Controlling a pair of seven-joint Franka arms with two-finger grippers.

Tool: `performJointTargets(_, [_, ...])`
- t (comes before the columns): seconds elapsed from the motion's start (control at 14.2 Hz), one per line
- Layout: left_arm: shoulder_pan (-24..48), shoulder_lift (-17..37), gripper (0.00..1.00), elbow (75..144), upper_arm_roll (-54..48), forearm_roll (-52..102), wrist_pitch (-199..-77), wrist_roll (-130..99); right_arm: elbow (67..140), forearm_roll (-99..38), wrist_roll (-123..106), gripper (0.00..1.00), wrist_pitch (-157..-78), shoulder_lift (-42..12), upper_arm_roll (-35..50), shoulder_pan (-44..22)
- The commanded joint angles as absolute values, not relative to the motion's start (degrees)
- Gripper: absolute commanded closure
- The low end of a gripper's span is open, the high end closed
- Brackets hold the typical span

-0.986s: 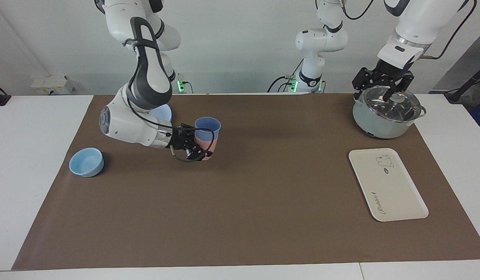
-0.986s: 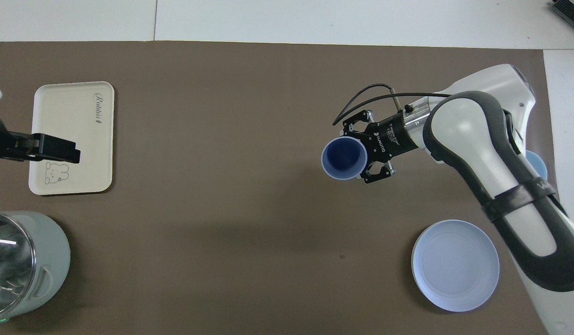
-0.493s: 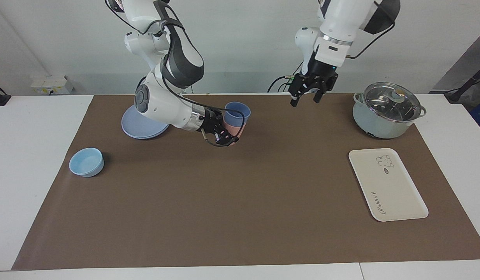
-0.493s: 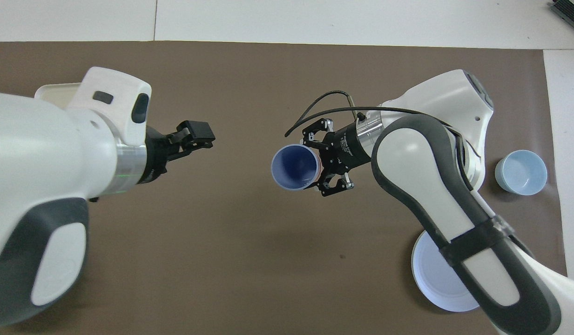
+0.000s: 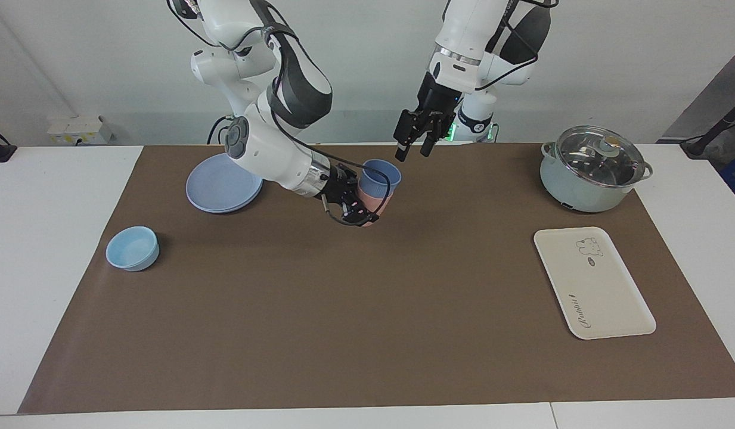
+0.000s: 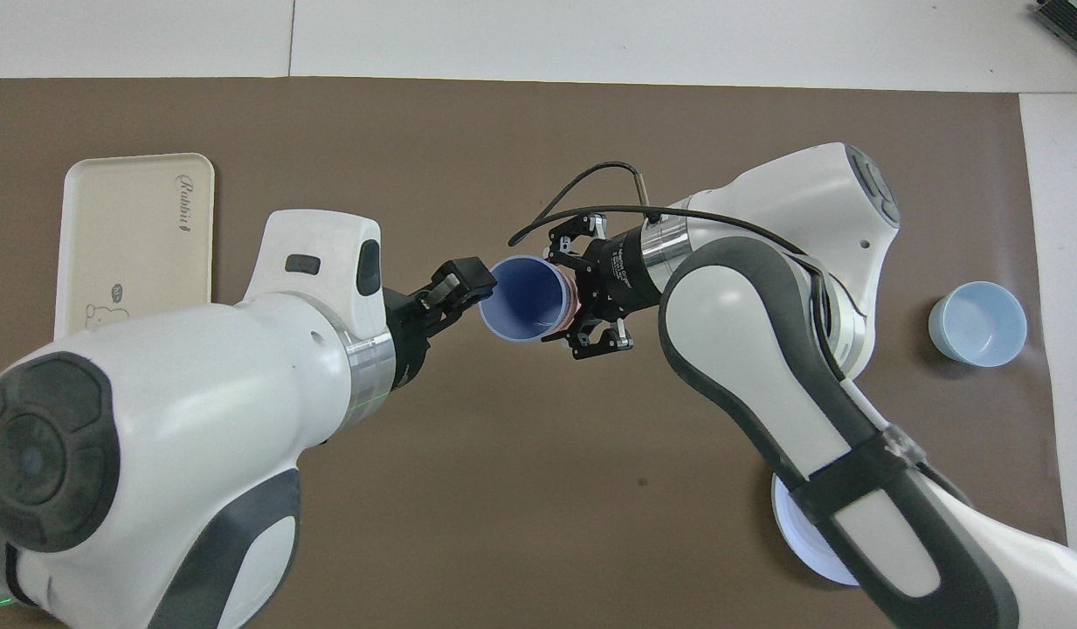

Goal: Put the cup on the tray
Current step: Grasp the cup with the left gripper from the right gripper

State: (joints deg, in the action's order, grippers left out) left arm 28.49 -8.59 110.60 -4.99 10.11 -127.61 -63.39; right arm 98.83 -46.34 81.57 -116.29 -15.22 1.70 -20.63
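The blue cup should next be grabbed by its exposed rim (image 6: 488,304) with my left gripper, because the pink tumbler wraps around the blue cup's lower body.
The periwinkle-blue cup (image 5: 382,174) (image 6: 522,297) sits nested inside a salmon-pink tumbler (image 5: 373,205). My right gripper (image 5: 355,205) (image 6: 582,301) is shut on the pink tumbler and holds the stack tilted above the middle of the mat. My left gripper (image 5: 413,152) (image 6: 459,284) hangs open just above the cup's rim, on the side toward the left arm's end. I cannot tell whether it touches the rim. The cream tray (image 5: 599,292) (image 6: 127,227) lies bare at the left arm's end of the mat.
A lidded grey-green pot (image 5: 591,170) stands nearer to the robots than the tray. At the right arm's end lie a round blue plate (image 5: 221,187) (image 6: 800,542) and a low light-blue bowl (image 5: 132,248) (image 6: 977,323).
My right gripper has carried the stacked cups toward the table's middle. My left arm has moved from above the tray and swung across to the cup's rim.
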Motion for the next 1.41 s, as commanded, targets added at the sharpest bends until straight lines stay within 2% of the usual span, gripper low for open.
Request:
performJointTargets(0.0, [29.53, -9.41, 0.19, 115.14, -3.96, 11.34, -135.59, -66.17, 99.05, -48.25, 82.18, 1.0, -117.16, -14.94, 1.67, -20.57])
performJointTargets(0.28, [31.1, -5.11, 0.21, 114.52, -3.96, 11.6, -142.02, -71.18, 99.05, -48.16, 82.09, 1.0, -117.25, -14.94, 1.67, -20.57])
performJointTargets(0.42, [31.2, -4.92, 0.33, 114.26, -3.95, 11.6, -142.47, -71.46, 99.05, -48.25, 82.09, 1.0, -117.25, -14.94, 1.67, -20.57])
performJointTargets(0.56, [31.38, -4.92, 0.37, 114.7, -3.96, 11.6, -142.21, -71.37, 99.05, -48.25, 82.09, 1.0, -118.55, -14.94, 1.67, -20.57])
performJointTargets(1.34, [32.07, -5.45, 0.38, 113.02, -3.96, 11.6, -136.76, -71.1, 99.14, -48.25, 82.09, 1.0, -119.71, -15.12, 2.02, -20.57])
